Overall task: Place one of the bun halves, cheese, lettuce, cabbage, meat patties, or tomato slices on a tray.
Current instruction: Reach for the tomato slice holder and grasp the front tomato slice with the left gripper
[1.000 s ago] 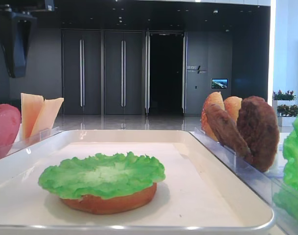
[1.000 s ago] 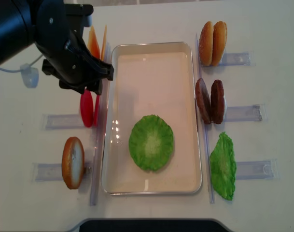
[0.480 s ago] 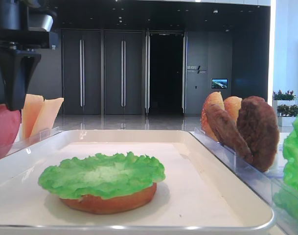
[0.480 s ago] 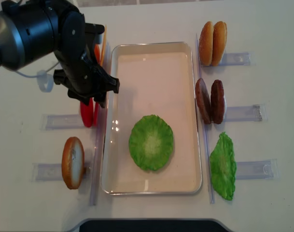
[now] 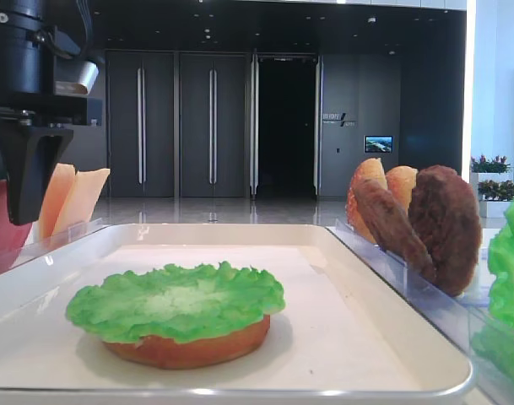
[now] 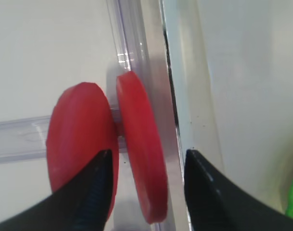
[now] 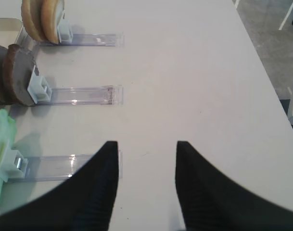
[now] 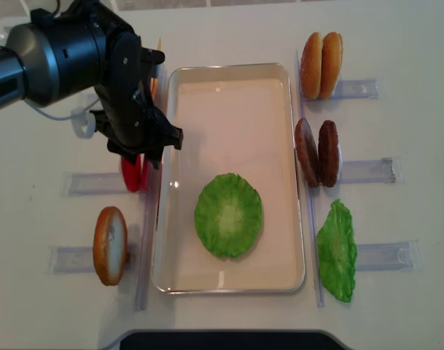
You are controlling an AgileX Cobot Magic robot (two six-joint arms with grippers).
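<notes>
Next, my left gripper grabs the tomato slice nearer the tray across its two flat sides, since the slice stands on edge in its clear holder.
Two tomato slices (image 6: 83, 144) stand on edge in a clear holder left of the white tray (image 8: 229, 117). My left gripper (image 6: 148, 153) is open above them: the slice nearer the tray (image 6: 141, 159) lies between the fingers, untouched, and the other is by the left finger. On the tray, a lettuce leaf (image 8: 228, 214) covers a bun half (image 5: 189, 348). My right gripper (image 7: 147, 149) is open over bare table, holding nothing.
The left arm (image 8: 123, 87) hides most of the cheese (image 5: 75, 198). A bun half (image 8: 110, 245) stands front left. Right of the tray are two bun halves (image 8: 321, 65), two meat patties (image 8: 317, 152) and a lettuce leaf (image 8: 336, 250) in clear holders (image 7: 83, 95).
The left arm has swung from beside the cheese toward the front and come down over the tomato slices. Its jaws stayed equally wide. Nothing on the tray moved.
</notes>
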